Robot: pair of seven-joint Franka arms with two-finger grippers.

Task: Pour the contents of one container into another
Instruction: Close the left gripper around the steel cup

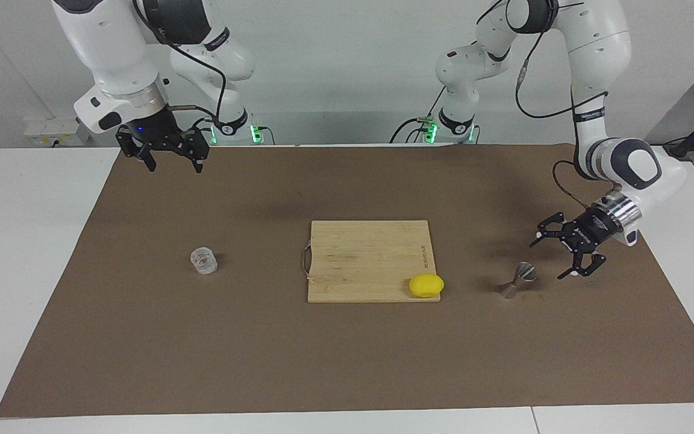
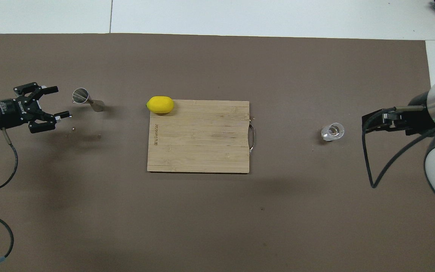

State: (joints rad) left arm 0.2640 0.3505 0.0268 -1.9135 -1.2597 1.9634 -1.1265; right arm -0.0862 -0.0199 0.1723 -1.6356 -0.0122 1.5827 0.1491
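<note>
The mat shows between my left gripper's fingers and the metal jigger's near side, so the gripper moves toward the jigger next, before it closes on it.
The clear glass tumbler (image 1: 203, 260) (image 2: 332, 131) stands on the brown mat toward the right arm's end. The metal hourglass jigger (image 1: 518, 280) (image 2: 87, 100) stands on the mat toward the left arm's end. My left gripper (image 1: 547, 261) (image 2: 60, 102) is open and low over the mat, just beside the jigger. Its fingers point at the jigger without touching it. My right gripper (image 1: 175, 167) (image 2: 381, 121) hangs open and empty high above the right arm's end of the mat, well apart from the tumbler.
A wooden cutting board (image 1: 365, 259) (image 2: 202, 139) lies mid-mat between the two containers. A yellow lemon (image 1: 426, 285) (image 2: 160, 104) sits on its corner nearest the jigger. A few tiny specks (image 2: 74, 129) lie on the mat by the jigger.
</note>
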